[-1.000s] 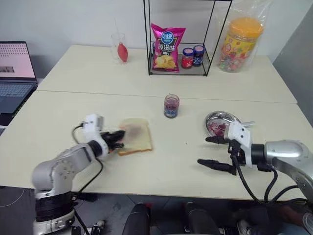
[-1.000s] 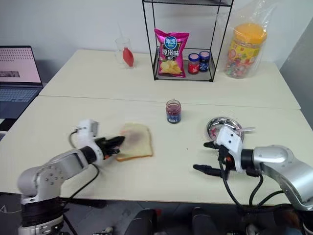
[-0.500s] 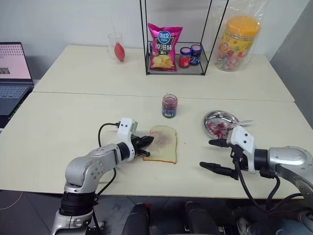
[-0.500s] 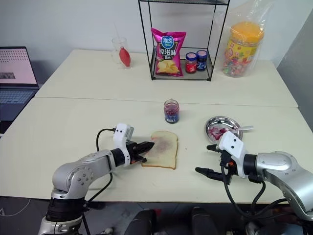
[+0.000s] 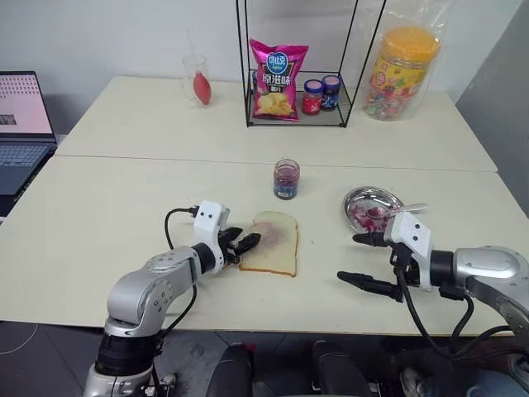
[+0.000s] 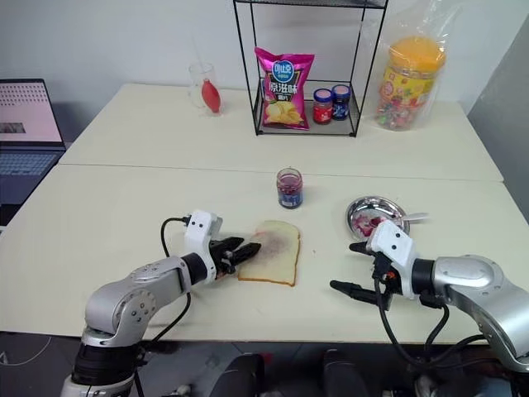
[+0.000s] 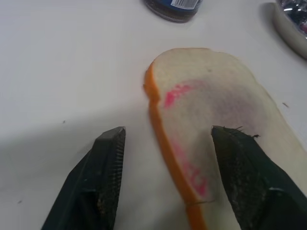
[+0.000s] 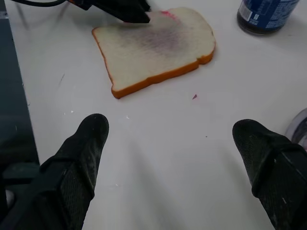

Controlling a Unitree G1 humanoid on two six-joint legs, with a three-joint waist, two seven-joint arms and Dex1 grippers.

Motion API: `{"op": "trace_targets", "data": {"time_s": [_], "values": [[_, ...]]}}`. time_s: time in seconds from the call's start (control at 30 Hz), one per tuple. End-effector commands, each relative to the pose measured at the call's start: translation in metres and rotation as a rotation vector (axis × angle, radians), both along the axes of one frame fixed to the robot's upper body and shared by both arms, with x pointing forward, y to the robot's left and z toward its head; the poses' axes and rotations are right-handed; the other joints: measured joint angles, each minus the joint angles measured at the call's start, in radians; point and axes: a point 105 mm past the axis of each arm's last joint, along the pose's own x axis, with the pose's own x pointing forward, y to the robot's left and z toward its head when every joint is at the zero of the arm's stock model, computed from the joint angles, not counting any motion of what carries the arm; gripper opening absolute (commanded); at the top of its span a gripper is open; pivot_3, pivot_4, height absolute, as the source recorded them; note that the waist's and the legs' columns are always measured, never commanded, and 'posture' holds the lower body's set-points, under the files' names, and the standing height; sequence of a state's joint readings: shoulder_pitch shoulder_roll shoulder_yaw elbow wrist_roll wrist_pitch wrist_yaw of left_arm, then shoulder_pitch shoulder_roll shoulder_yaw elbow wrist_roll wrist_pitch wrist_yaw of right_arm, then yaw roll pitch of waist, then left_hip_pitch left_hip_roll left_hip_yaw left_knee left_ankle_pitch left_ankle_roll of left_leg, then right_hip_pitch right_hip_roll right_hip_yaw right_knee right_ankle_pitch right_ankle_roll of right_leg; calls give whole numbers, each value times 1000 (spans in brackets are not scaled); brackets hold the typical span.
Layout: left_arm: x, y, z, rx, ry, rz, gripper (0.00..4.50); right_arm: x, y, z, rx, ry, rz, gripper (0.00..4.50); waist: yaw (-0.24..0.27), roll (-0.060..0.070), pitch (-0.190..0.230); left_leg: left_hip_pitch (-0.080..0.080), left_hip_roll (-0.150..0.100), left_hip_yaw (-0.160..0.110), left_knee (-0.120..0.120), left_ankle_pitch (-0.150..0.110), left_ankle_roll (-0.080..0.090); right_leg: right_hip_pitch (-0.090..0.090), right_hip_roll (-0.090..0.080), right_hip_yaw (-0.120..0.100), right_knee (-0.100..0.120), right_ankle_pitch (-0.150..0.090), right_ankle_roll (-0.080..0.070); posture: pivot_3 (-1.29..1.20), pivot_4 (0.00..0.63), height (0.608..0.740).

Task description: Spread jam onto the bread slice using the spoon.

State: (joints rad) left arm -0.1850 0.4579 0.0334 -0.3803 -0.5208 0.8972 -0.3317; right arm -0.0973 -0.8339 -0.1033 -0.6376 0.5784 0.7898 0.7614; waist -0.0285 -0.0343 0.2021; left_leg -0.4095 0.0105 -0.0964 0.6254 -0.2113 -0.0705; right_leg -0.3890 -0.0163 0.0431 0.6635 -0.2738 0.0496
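Observation:
The right gripper grips the spoon by its handle next, to spread jam onto the bread slice.
The bread slice lies flat on the table with a pinkish-purple smear on its face. My left gripper is open at its left edge. In the left wrist view one finger is over the bread and the other over bare table beside the crust. The jam jar stands just behind the slice. The spoon rests in a small metal dish, handle pointing right. My right gripper hovers wide open and empty in front of the dish.
A black wire rack at the back holds a pink chips bag and two small jars. A big candy jar stands to its right, a glass to its left. A laptop sits at the far left.
My left gripper slid the bread slice to the right, closer to the jam jar, while shut on its edge. It has now opened and let go. The right gripper stayed put.

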Motion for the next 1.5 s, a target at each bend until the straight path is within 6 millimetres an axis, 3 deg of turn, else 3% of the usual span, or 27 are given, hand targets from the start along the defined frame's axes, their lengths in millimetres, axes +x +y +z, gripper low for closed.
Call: {"op": "trace_targets", "data": {"time_s": [0.03, 0.17, 0.2, 0.3, 0.37, 0.57, 0.77, 1.03, 1.17, 1.4, 1.5], "values": [[-2, 17, 57, 149, -320, -58, 3240, 8, -20, 23, 120, -122, -158, 4500, 2, 1, 0, 0, 0, 0, 0, 0, 0, 0, 0, 0, 0, 0, 0, 0, 150, 740], [-10, -1, 79, 178, -431, -256, 3240, 12, -44, 40, 230, -236, -343, 4500, 14, 4, 0, 0, -1, 0, 0, 0, 0, 0, -1, 1, 0, 0, -1, 0, 150, 740], [-12, -11, 84, 199, -459, -344, 3597, 15, -58, 45, 261, -288, -430, 4500, 18, 3, 0, 0, -2, 1, 0, 0, 0, 1, -2, 1, -1, 0, 0, 0, 150, 740], [-18, -40, 93, 226, -505, -566, 4120, 19, -92, 47, 318, -356, -639, 4500, 30, 3, 0, -2, -2, 1, 2, 0, 0, 0, -1, 1, -1, 0, 0, 0, 150, 740], [-24, -57, 96, 209, -500, -692, 4476, 23, -111, 42, 400, -344, -786, 4500, 27, 3, 0, -2, -2, 2, 2, 0, 1, 0, -2, 2, -1, 0, -1, 0, 150, 740], [-35, -86, 93, 204, -474, -945, 4476, 47, -134, 10, 588, -197, -994, 4500, -2, 6, 0, 0, 0, 4, 0, 0, 1, -1, 0, 2, 1, 1, -1, 0, 150, 740], [-38, -97, 89, 207, -472, -1006, 4476, 71, -146, -17, 649, -89, -1069, 4500, -5, 9, 0, 1, 0, 5, 0, 0, 1, -1, 1, 4, 2, 1, -1, 0, 150, 740], [-46, -102, 79, 213, -462, -1022, 4476, 96, -154, -36, 792, 9, -1117, 4500, -5, 12, 1, 1, 0, 5, 0, 0, 1, 0, 1, 4, 2, 1, -1, 0, 150, 740], [-45, -101, 81, 207, -465, -1007, 4476, 114, -138, -36, 900, 89, -1042, 4500, -9, 13, 1, 1, 0, 5, 0, 0, 1, 0, 1, 5, 2, 2, -2, 0, 150, 740], [-43, -99, 82, 211, -462, -987, 4476, 122, -135, -36, 978, 112, -1033, 4500, -9, 14, 1, 2, 0, 6, 0, 1, 2, 0, 2, 6, 3, 2, -1, 0, 150, 740], [-43, -98, 80, 216, -460, -985, 4500, 122, -133, -37, 995, 117, -1030, 4004, -10, 14, 1, 2, 0, 7, 1, 1, 2, 0, 2, 7, 3, 2, -1, 0, 150, 740]]}}
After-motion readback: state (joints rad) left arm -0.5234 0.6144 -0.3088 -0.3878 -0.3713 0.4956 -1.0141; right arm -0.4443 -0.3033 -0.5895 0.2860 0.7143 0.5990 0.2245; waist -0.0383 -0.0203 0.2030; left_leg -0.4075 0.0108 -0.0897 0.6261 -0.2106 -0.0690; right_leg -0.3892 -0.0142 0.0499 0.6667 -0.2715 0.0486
